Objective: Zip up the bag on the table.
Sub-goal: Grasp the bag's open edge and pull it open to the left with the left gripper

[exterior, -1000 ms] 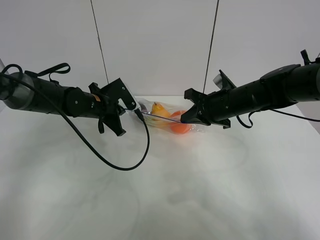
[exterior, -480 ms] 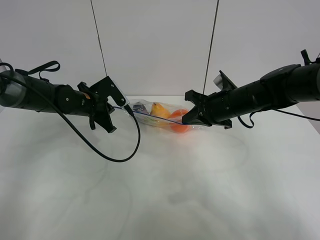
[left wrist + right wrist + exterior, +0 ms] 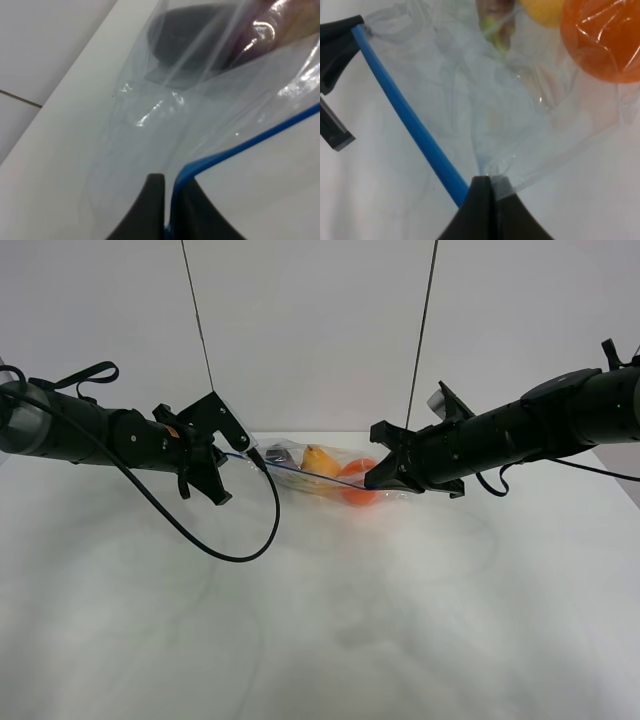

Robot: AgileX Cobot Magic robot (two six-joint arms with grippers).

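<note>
The blue zipper strip's end (image 3: 236, 455) is low over the table in my left gripper's fingers, so my left gripper should open. The strip would settle there.
The bag (image 3: 325, 472) lies at the back middle of the table (image 3: 320, 630), clear and crinkly, and an orange (image 3: 358, 494) and a yellow fruit (image 3: 320, 461) show through it. Its blue zipper strip (image 3: 405, 116) is stretched taut between my two grippers. My left gripper (image 3: 238, 452) is shut on the strip's left end, and in the left wrist view the strip (image 3: 250, 142) runs out from between the fingers (image 3: 156, 200). My right gripper (image 3: 373, 478) is shut on the bag's right corner (image 3: 492, 170). A dark eggplant (image 3: 200, 40) lies inside the bag.
A black cable (image 3: 255, 545) loops from the left arm down through the air and back up to the left gripper. Two thin dark seams (image 3: 200, 330) run down the white back wall. Bare white tabletop stretches toward the front edge.
My left gripper has slid to the left along the blue strip, away from the right gripper, then stopped. The right gripper and the bag's contents have stayed put.
</note>
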